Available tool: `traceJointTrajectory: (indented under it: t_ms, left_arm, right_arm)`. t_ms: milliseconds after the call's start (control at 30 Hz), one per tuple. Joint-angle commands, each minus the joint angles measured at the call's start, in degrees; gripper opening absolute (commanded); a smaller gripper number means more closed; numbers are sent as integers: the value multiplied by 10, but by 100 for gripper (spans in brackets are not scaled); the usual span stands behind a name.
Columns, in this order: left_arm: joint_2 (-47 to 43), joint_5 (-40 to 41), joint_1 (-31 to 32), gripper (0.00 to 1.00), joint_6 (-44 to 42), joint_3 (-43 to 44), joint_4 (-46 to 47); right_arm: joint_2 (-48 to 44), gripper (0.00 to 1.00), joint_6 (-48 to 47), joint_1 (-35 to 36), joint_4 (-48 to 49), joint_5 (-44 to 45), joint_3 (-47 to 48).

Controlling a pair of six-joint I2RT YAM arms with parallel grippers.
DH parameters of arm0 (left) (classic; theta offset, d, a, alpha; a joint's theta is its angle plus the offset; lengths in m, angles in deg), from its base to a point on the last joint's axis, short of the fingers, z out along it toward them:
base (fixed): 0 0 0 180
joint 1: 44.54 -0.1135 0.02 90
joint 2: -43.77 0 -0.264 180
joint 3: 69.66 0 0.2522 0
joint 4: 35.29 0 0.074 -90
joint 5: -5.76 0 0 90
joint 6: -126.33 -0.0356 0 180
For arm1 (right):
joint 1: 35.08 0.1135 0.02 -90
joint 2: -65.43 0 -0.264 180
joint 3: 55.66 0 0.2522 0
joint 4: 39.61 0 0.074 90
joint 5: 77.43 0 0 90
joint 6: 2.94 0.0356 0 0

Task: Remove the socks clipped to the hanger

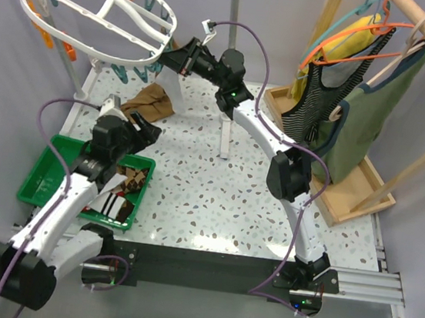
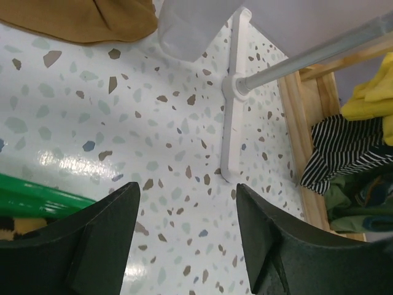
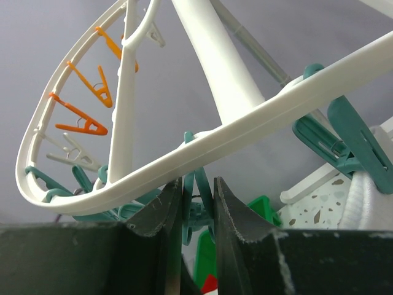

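Observation:
The white sock should be gripped next by its lower hanging end (image 1: 175, 101) (image 2: 188, 38) with my left gripper. The teal clip then stays free to open, so the sock can be removed.
The white oval hanger (image 1: 98, 13) hangs at the back left, with orange and teal clips on its rim (image 3: 215, 144). My right gripper (image 1: 169, 54) is shut on a teal clip (image 3: 198, 196) under the rim. A white sock (image 1: 170, 84) hangs next to it from another teal clip (image 3: 350, 141). A long tan-brown sock (image 1: 151, 101) lies on the table and also shows in the left wrist view (image 2: 92, 18). My left gripper (image 1: 142, 129) is open and empty (image 2: 187, 209) above the table, beside the green bin (image 1: 43, 177), which holds argyle, striped and red socks (image 1: 123, 191).
The rack's white post and foot (image 1: 226, 130) stand mid-table and also show in the left wrist view (image 2: 230, 123). A wooden stand (image 1: 347, 199) at the right carries a striped tank top (image 1: 321, 95), a green garment (image 1: 374, 109) and wire hangers.

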Motion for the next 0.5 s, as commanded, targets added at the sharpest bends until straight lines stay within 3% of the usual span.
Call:
traceJointTrajectory:
  t_ms: [0, 100, 200, 467]
  left_arm:
    - [71, 18, 1, 70, -23, -76, 359]
    - [166, 15, 1, 71, -56, -80, 456]
    - [299, 5, 3, 70, -81, -37, 496]
    - [478, 38, 20, 71, -125, 89, 558]
  right_arm:
    - [-50, 0, 2, 2, -29, -14, -6]
    - [-50, 0, 7, 2, -29, -15, -6]
    - [-50, 0, 11, 2, -25, -15, -8]
    - [-52, 0, 23, 2, -21, -16, -20]
